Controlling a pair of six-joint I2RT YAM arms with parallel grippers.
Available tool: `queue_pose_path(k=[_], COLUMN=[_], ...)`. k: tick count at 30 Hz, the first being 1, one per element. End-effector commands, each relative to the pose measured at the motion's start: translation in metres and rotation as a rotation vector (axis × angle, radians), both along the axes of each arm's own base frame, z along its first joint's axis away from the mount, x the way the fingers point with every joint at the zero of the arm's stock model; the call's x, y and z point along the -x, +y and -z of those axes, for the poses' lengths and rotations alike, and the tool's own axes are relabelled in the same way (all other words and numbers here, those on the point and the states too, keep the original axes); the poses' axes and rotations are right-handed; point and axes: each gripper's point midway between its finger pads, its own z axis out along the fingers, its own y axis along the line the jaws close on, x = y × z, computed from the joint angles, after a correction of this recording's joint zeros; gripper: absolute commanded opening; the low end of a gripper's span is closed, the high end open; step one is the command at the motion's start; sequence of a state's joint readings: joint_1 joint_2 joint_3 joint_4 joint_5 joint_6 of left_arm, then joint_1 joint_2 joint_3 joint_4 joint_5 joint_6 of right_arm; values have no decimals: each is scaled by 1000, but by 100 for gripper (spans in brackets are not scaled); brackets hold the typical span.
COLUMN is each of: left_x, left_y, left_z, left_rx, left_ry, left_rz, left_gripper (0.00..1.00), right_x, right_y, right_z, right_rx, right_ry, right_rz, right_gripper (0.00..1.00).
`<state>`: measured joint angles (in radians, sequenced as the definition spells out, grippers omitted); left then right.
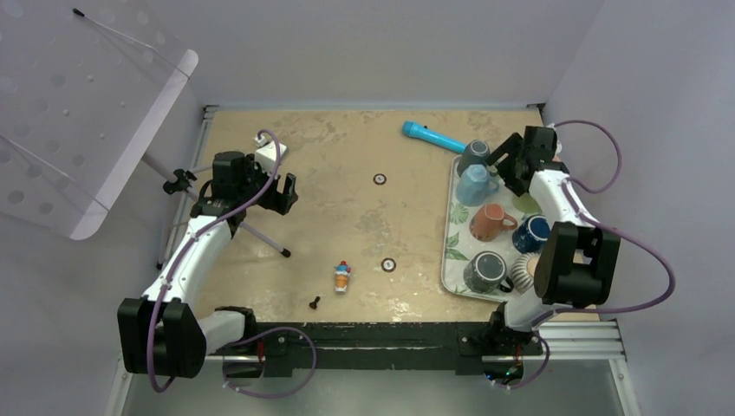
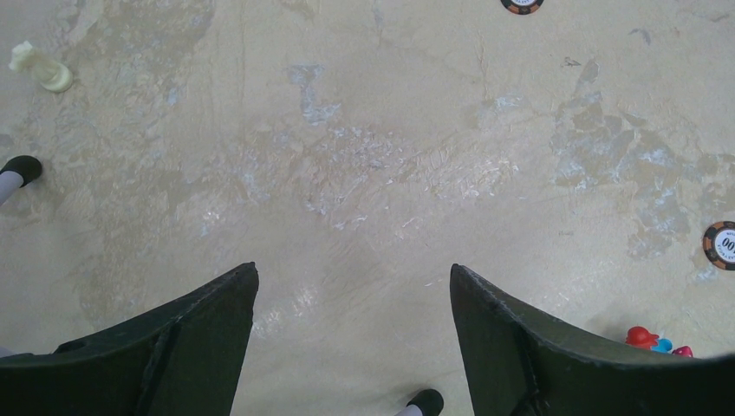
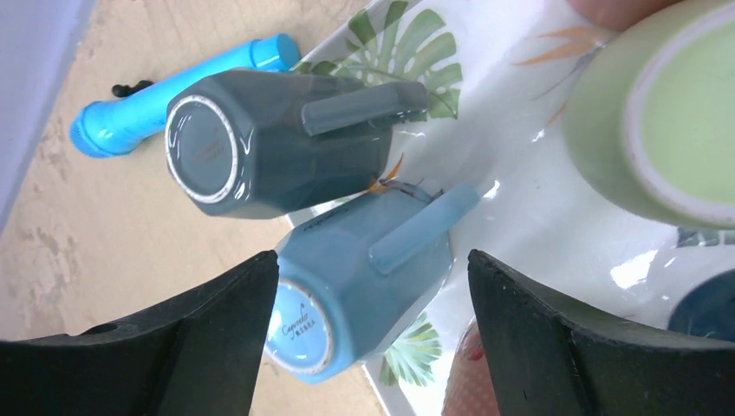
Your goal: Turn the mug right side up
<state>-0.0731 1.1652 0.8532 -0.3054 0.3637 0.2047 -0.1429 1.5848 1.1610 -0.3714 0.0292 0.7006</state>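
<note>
The robot's right gripper should next hold the light blue mug by its handle. The mug's rim then stays free for the left gripper to set the mug upright.
A light blue mug stands upside down, base up, at the far left of the leaf-print tray. A dark grey mug stands upside down just behind it. My right gripper hovers open over them. In the right wrist view the light blue mug lies between the open fingers of my right gripper, with its handle pointing right. The dark grey mug sits beyond it. My left gripper is open and empty over bare table at the left; it also shows in the left wrist view.
The tray also holds an orange mug, a dark blue mug, a grey mug, a striped cup and a green mug. A blue flashlight lies behind the tray. A small toy, poker chips and a tripod leg are on the table.
</note>
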Motion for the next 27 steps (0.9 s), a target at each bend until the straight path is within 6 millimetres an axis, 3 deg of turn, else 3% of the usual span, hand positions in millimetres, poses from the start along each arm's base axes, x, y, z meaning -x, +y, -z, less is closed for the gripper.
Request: queue_pose_path(k=[1, 17, 27], left_x=[-2, -1, -2], left_y=[-2, -1, 0], left_z=[-6, -4, -4], left_rx=[-2, -6, -14], left_ry=[-37, -31, -36], left_rz=[27, 29, 26], left_gripper=[84, 84, 84], right_x=[4, -25, -29], right_y=[15, 19, 18], right_z=[3, 50, 45], right_rx=[-99, -211, -171], right_ry=[-38, 27, 7], right_rz=[11, 88, 33], right_gripper=[83, 74, 29])
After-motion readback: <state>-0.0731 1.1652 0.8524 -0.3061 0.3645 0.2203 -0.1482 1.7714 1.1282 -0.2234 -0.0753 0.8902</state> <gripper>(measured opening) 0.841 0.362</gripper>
